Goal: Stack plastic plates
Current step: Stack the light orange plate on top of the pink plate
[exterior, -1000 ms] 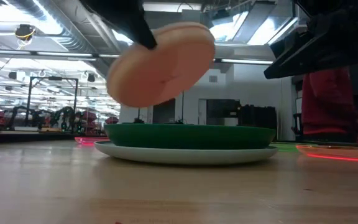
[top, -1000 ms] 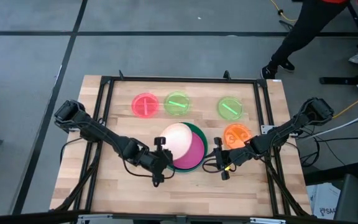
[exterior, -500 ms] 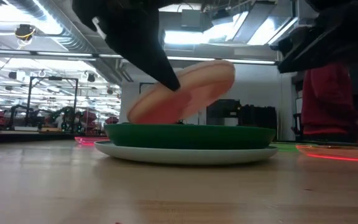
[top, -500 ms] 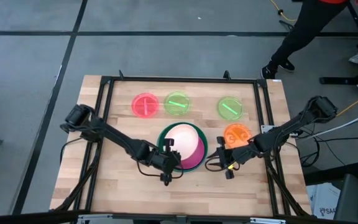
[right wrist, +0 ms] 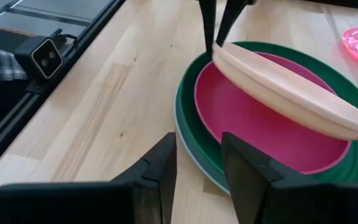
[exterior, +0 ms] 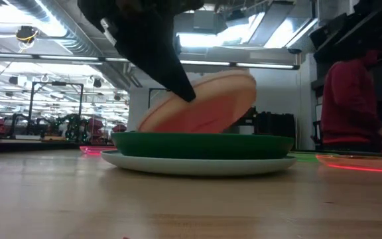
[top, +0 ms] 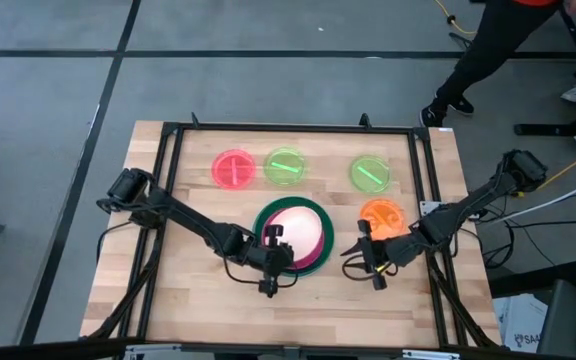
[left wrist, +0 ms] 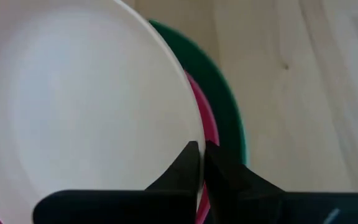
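My left gripper opens now, since the cream-pink plate's edge [top: 318, 228] falls inside the magenta plate's rim [top: 321, 250].
The stack sits mid-table: a dark green plate [top: 313, 215] on a light blue plate [exterior: 197, 163], with a magenta plate [right wrist: 272, 124] inside it. My left gripper [top: 276, 252] is shut on the cream-pink plate [top: 296, 230], tilted over the stack. My right gripper [top: 361, 254] is open just right of the stack, beside the orange plate [top: 382, 216] and touching nothing. The red plate [top: 233, 168] and two lime green plates [top: 285, 166] [top: 369, 173] lie flat along the far side. My left gripper pinches the cream-pink plate's rim [right wrist: 220, 51] between its two fingers [right wrist: 207, 25], at the plate's near-left edge. The fingers slant down from the table's left. The plate is tilted above the magenta plate; the green plate's rim hides its lower edge [exterior: 144, 126] in the low view.
A black frame rail [top: 173, 170] borders the wooden table top. Bare wood lies near the table's near edge [top: 298, 310]. A person in red [exterior: 350, 99] stands beyond the table's right side, and a person's legs [top: 473, 60] show past the far right corner.
My left gripper has carried the cream-pink plate toward the table's right and down, from left of centre to squarely over the stack. The plate has stayed tilted and now sits lower. My right arm has drawn back slightly toward the right.
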